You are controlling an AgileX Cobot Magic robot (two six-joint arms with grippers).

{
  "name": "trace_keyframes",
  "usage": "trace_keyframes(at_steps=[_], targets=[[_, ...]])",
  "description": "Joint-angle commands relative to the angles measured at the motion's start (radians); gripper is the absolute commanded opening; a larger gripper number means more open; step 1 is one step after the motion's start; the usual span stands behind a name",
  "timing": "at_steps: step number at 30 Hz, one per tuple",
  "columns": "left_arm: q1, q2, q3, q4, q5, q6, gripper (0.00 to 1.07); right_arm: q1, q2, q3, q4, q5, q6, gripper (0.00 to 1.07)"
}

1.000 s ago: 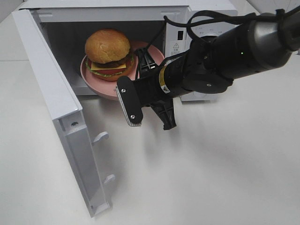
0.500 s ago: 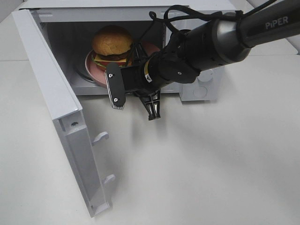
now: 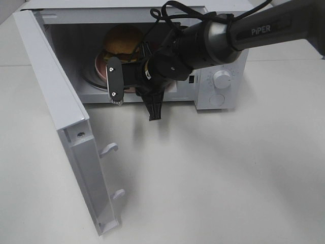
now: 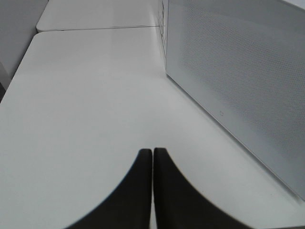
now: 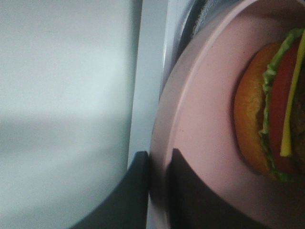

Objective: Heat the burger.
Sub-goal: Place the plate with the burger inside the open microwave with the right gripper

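Note:
My right gripper will release the pink plate, low over the dark turntable (image 3: 90,78); it would rest there.
The burger (image 3: 123,40) rests on a round pink plate (image 3: 99,67) inside the open microwave (image 3: 223,61). In the right wrist view the burger (image 5: 271,119) shows its bun, lettuce, tomato and cheese, and the pink plate (image 5: 205,95) lies over the cavity's front sill. My right gripper (image 5: 159,160) is shut on the plate's rim, one finger above it and one below. From the high camera, the right arm reaches into the cavity and hides the gripper's tips. My left gripper (image 4: 152,152) is shut and holds nothing, high over the white table.
The microwave door (image 3: 61,101) stands swung open to the left, its latch hooks facing the table. The door's outer face (image 4: 238,81) is just beside my left gripper. Two knobs (image 3: 219,79) sit on the control panel at the right. White table (image 3: 228,178) lies in front.
My right arm has pushed the plate and burger from the microwave's opening deeper into the cavity. Its grip on the rim is unchanged.

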Motion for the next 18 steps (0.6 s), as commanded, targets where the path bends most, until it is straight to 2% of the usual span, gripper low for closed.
trace_keyframes(at_steps=[1, 6, 8, 11, 13, 14, 16, 18], targets=[[-0.001, -0.02, 0.002, -0.004, -0.01, -0.001, 0.0, -0.011, -0.006, -0.027, 0.025, -0.033, 0.007, 0.01], [-0.001, -0.02, 0.002, -0.004, -0.01, -0.001, 0.0, -0.011, -0.006, -0.027, 0.026, -0.036, 0.007, 0.03], [-0.001, -0.02, 0.002, -0.004, -0.01, -0.001, 0.0, -0.011, -0.006, -0.027, 0.039, -0.036, 0.012, 0.08], [-0.001, -0.02, 0.002, -0.004, -0.01, -0.001, 0.0, -0.011, -0.006, -0.027, 0.046, -0.036, 0.012, 0.11], [-0.001, -0.02, 0.002, -0.004, -0.01, -0.001, 0.0, -0.011, -0.006, -0.027, 0.071, -0.036, 0.012, 0.19], [-0.001, -0.02, 0.002, -0.004, -0.01, -0.001, 0.0, -0.011, -0.006, -0.027, 0.071, -0.036, 0.012, 0.19], [-0.001, -0.02, 0.002, -0.004, -0.01, -0.001, 0.0, -0.01, -0.007, -0.027, 0.089, -0.029, 0.012, 0.34], [-0.001, -0.02, 0.002, -0.004, -0.01, -0.001, 0.0, -0.01, -0.008, -0.027, 0.102, -0.028, 0.012, 0.37]])
